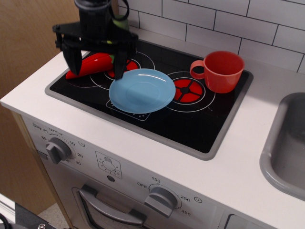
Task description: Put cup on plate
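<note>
The red-orange cup needs to go on the light blue plate, so I need to grab the cup next with my gripper by its handle.
The red-orange cup stands upright at the back right of the black stovetop, its handle pointing left. The light blue plate lies in the middle of the stovetop, empty. My black gripper hangs open over the back left of the stovetop, its fingers spread wide and pointing down. One finger is over the left part of the red chili pepper and the other is near the plate's back left rim. The gripper holds nothing and is far left of the cup.
A long red chili pepper lies on the left burner under the gripper. A grey sink is at the right. The white tiled wall runs behind. Oven knobs are on the front panel.
</note>
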Motion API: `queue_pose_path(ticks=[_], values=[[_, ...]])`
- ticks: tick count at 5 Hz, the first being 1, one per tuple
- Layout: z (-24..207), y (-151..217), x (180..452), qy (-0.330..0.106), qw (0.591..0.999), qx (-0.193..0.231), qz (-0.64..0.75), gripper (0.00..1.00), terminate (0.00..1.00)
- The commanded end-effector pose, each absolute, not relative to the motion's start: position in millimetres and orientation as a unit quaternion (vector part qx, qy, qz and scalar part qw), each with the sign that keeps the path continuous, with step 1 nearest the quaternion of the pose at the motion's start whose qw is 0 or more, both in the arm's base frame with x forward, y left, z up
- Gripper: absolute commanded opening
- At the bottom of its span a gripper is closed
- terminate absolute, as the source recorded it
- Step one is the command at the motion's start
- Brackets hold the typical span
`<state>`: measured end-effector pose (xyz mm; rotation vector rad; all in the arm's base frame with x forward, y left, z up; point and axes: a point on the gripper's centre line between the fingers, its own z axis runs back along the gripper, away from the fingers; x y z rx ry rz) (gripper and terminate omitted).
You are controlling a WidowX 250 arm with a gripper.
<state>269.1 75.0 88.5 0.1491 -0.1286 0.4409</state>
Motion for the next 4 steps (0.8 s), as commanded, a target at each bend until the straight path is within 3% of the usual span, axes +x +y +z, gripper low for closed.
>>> queue_pose_path(ticks=[1, 4], values=[[98, 39, 309, -0.084, 0.994, 0.062, -0.023, 1.00, 0.00], [100, -14, 328, -0.111, 0.932, 0.008, -0.346, 1.00, 0.00]])
